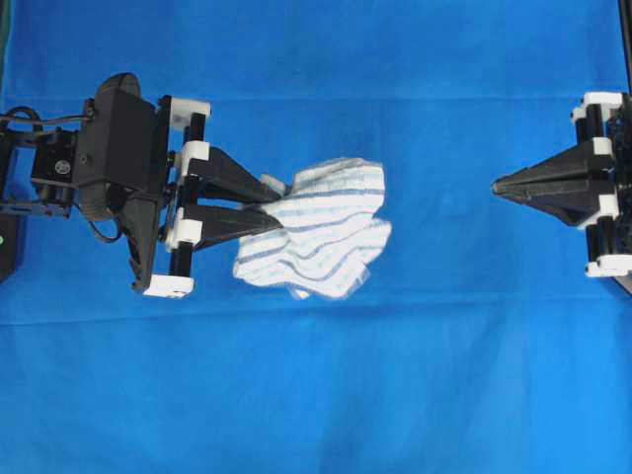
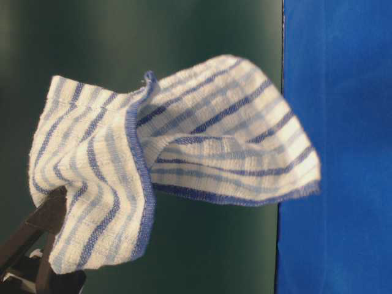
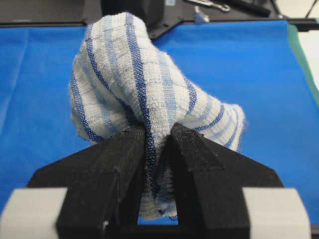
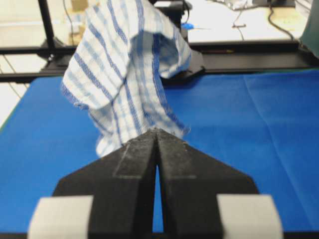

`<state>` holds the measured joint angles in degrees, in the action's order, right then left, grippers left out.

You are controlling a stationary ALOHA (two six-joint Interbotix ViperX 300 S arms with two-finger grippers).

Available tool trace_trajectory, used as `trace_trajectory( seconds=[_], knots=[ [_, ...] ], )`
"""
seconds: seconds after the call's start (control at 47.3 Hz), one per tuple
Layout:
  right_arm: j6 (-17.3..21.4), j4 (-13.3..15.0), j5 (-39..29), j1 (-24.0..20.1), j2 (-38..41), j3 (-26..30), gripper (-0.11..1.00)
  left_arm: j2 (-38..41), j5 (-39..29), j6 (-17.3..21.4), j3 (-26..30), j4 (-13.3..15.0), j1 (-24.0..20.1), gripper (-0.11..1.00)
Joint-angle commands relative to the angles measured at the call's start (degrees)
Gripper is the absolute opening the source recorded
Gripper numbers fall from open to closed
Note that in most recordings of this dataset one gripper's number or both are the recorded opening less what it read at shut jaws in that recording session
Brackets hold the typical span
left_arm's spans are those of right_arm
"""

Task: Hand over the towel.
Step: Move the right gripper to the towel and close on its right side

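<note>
My right gripper should pinch the towel by its loose end (image 1: 373, 190) next, because the black fingers of my left gripper already hold one end of the towel (image 1: 326, 229).
The towel (image 1: 326, 229), white with thin blue stripes, hangs in the air above the blue cloth, bunched and draped. My left gripper (image 1: 279, 203) is shut on its left end; in the left wrist view a fold of the towel (image 3: 144, 89) is pinched between the black fingers and rises above them. My right gripper (image 1: 497, 186) is shut and empty at the right, its tip pointing at the towel with a clear gap between. In the right wrist view the towel (image 4: 124, 64) hangs ahead of the closed tips (image 4: 156, 131). The table-level view shows the towel (image 2: 177, 153) lifted, the left finger (image 2: 37, 226) below it.
A large plain blue cloth (image 1: 316, 395) covers the table. The left arm's black wrist block (image 1: 118, 148) sits at the left. Black frame bars and cables (image 4: 239, 55) run beyond the cloth's far edge.
</note>
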<state>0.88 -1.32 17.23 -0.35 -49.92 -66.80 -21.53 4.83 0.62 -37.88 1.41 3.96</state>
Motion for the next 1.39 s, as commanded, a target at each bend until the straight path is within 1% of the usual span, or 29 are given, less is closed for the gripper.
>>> trace_trajectory(
  seconds=[0.0,0.084,0.169,0.19,0.232,0.338,0.401,0.444,0.486,0.655,0.739,0.972,1.162,1.31,1.373],
  knots=[
    [0.09,-0.09,1.67,-1.05,1.05,1.93,0.00,-0.53,0.70,0.09,0.62,0.09,0.18,0.11],
    [0.35,-0.18,2.02,-2.29,2.64,2.90,0.01,-0.44,0.70,0.09,0.62,0.09,0.18,0.12],
    [1.85,-0.09,2.20,-3.43,4.75,4.13,0.01,-0.35,0.70,0.09,0.70,0.09,0.18,0.11],
    [2.37,-0.09,2.29,-3.60,5.45,4.48,0.03,-0.26,0.70,0.09,0.79,0.09,0.18,0.12],
    [3.34,-0.09,2.55,-3.87,7.03,5.45,0.12,-0.26,0.79,0.09,0.79,0.09,0.18,0.12],
    [3.69,0.18,2.90,-3.87,11.07,7.38,0.45,-0.26,0.79,0.09,0.79,0.09,0.18,0.12],
    [3.87,0.09,3.78,-3.87,13.80,8.96,0.61,-0.26,0.79,0.09,0.79,0.09,0.18,0.12],
    [4.04,0.18,4.48,-3.87,15.73,10.11,0.68,-0.26,0.79,0.09,0.70,0.09,0.18,0.11],
    [4.13,0.09,5.10,-3.87,18.19,11.51,0.72,-0.26,0.79,0.09,0.70,0.09,0.18,0.12],
    [4.31,-0.09,7.38,-3.87,25.49,16.08,0.73,-0.26,0.79,0.09,0.70,0.09,0.18,0.12],
    [5.01,-0.18,8.79,-3.69,29.09,18.72,0.73,-0.26,0.79,0.09,0.70,0.09,0.18,0.12],
    [4.92,-0.09,8.88,-2.90,37.44,25.93,0.73,-0.26,0.79,0.09,0.62,0.09,0.18,0.12],
    [4.83,-0.09,8.17,-2.64,40.96,29.79,0.73,-0.26,0.70,0.09,0.62,0.09,0.18,0.11],
    [4.92,-0.18,7.47,-2.20,41.22,30.06,0.72,-0.26,0.53,0.70,0.53,0.09,0.62,0.11],
    [4.83,-0.09,7.38,-2.11,41.22,30.23,0.69,-0.26,0.62,0.70,0.53,0.09,0.70,0.12]
  ],
)
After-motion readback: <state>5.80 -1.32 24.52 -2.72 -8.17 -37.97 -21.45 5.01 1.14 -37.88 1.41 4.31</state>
